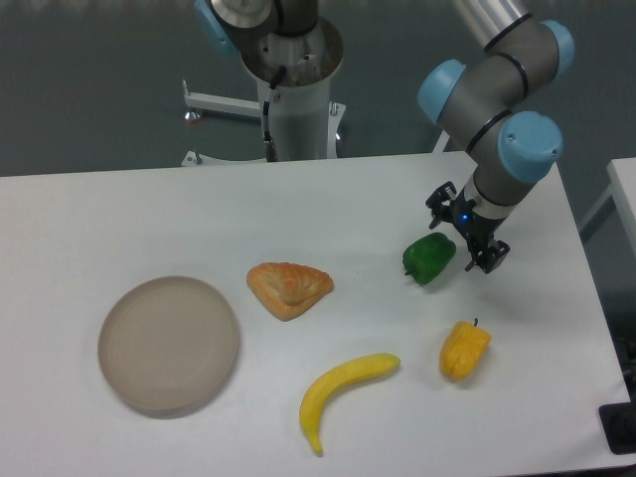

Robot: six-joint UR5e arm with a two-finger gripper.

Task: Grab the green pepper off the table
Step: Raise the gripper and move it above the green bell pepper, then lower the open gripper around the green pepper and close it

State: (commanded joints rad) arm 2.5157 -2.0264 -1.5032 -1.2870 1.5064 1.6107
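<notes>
The green pepper lies on the white table, and to pick it up, my gripper next needs to grab the pepper's glossy body (428, 259).
The green pepper (428, 258) lies on the white table (119, 219), right of centre. It is small, glossy and dark green. My gripper (464, 235) hangs from the arm just to the right of the pepper and slightly behind it, close to its upper right side. The black fingers (488, 256) stand apart, so the gripper is open, and nothing is held between them. The pepper rests on the table and is not lifted.
A yellow-orange pepper (464, 350) lies in front of the gripper. A banana (343, 390) lies at the front centre, a croissant-like pastry (288, 288) at centre, and a round beige plate (168, 344) at the left. The robot base (295, 89) stands behind the table.
</notes>
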